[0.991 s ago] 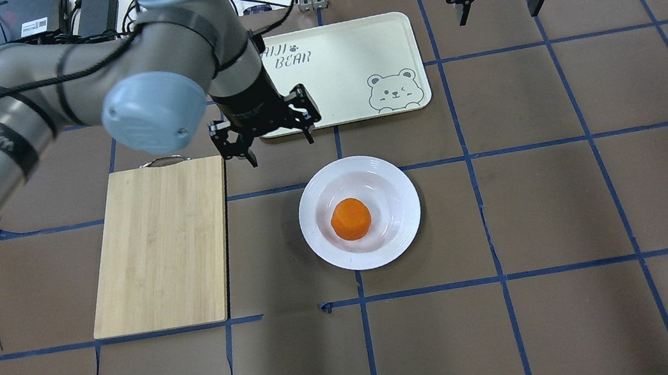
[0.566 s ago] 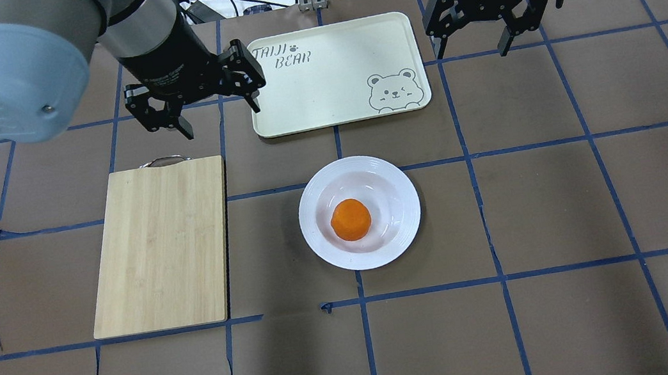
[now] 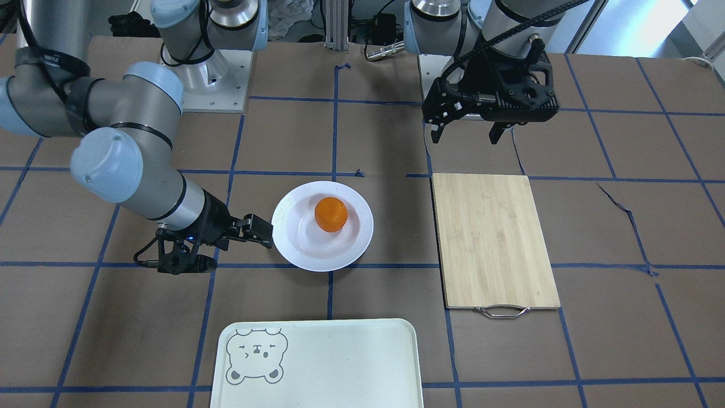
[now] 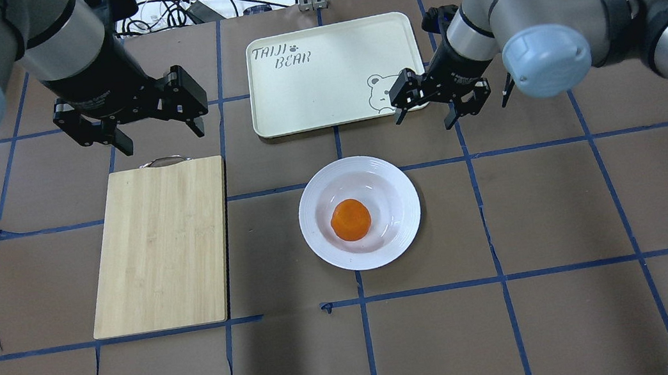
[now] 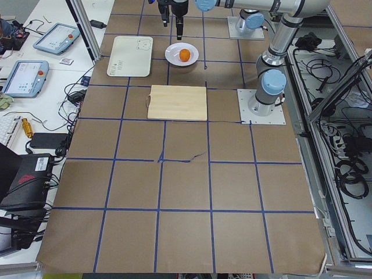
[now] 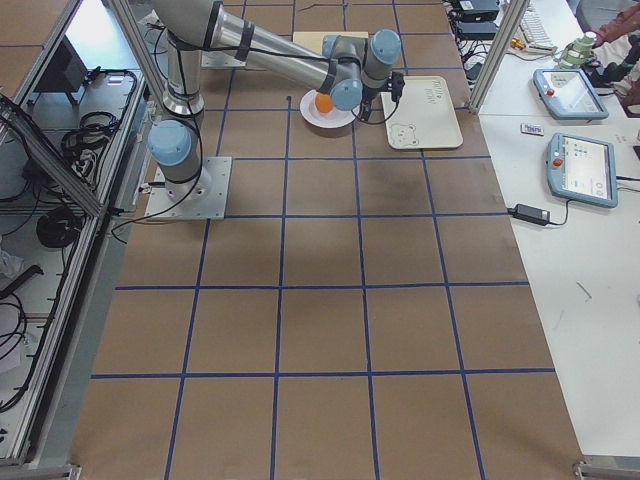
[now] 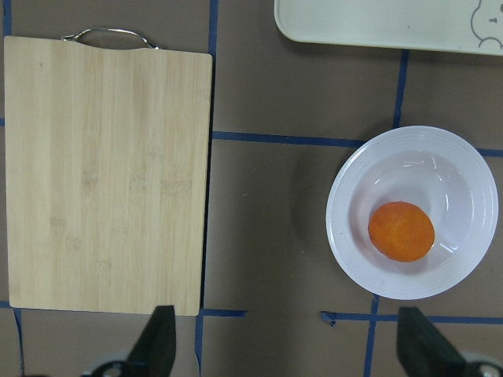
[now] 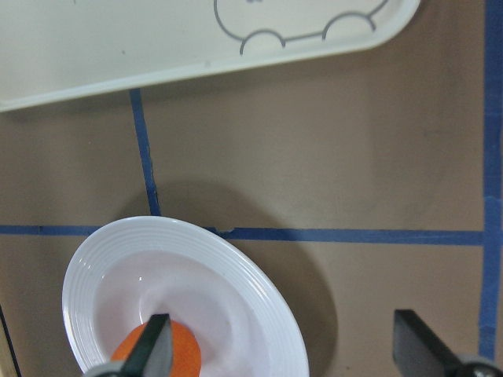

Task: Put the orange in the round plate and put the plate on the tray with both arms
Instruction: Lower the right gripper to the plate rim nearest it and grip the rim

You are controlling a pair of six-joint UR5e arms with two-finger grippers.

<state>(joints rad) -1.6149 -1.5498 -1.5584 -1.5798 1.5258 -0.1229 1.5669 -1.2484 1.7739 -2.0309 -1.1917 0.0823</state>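
The plate should be pinched next with my right gripper by its thin outer rim [image 3: 278,232] [image 8: 288,328], because the plate's round body is wider than my open fingers.
The orange [image 4: 350,219] [image 3: 331,214] lies in the sunken centre of the round white plate [image 4: 314,216] [image 3: 300,249], which rests on the brown table. Beyond the plate lies the cream tray [image 4: 332,78] [image 3: 340,362] with its bear face, and nothing is on it. My right gripper [image 4: 424,119] [image 3: 218,249] hangs open by the tray's bear corner, up and to the right of the plate; its wrist view shows the plate's rim [image 8: 259,290] and the orange [image 8: 187,352] partly hidden behind the left finger. My left gripper [image 4: 133,129] [image 3: 464,136] is open above the cutting board's handle end, holding nothing.
A bamboo cutting board [image 4: 161,246] [image 3: 493,238] with a metal handle lies left of the plate. Blue tape lines grid the brown table cover. Cables and boxes sit past the table's far edge. Operator tablets [image 6: 580,165] rest on a side bench.
The left arm has pulled back to the left, away from the plate and tray. The right arm has swung in and down toward the tray's bear corner, closer to the plate. Plate and orange unmoved.
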